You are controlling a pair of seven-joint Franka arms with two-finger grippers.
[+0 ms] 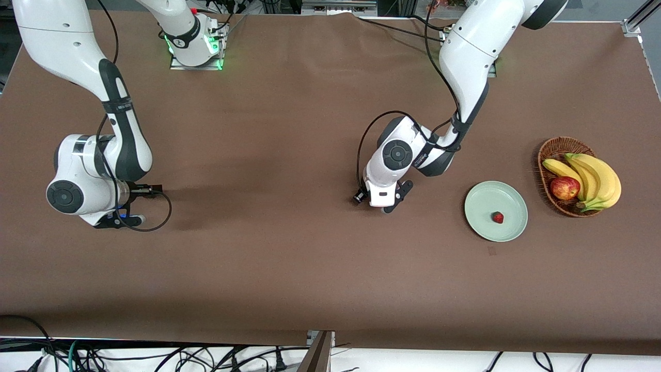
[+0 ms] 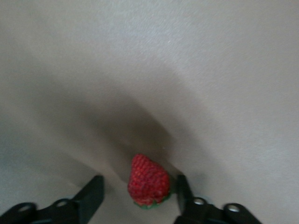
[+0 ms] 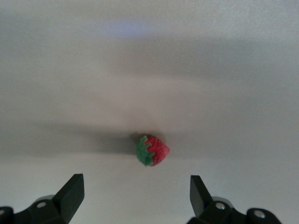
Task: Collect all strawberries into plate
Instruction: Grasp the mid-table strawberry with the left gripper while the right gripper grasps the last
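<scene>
My right gripper's fingers are short of the strawberry and closing now would miss, so it is too early to close. My right gripper should move down about 4 cm toward the strawberry first.
One strawberry lies in the pale mint-green plate, toward the left arm's end of the table. My left gripper is down at the cloth near the table's middle. In the left wrist view a second strawberry sits between that gripper's fingers; one finger is close against it, the other stands a gap away. My right gripper is low at the right arm's end, open. A third strawberry lies on the cloth just ahead of the right gripper's fingertips. Both table strawberries are hidden in the front view.
A brown wicker basket with bananas and a red apple stands beside the plate, closer to the left arm's end. Brown cloth covers the table. Cables hang off the table edge nearest the front camera.
</scene>
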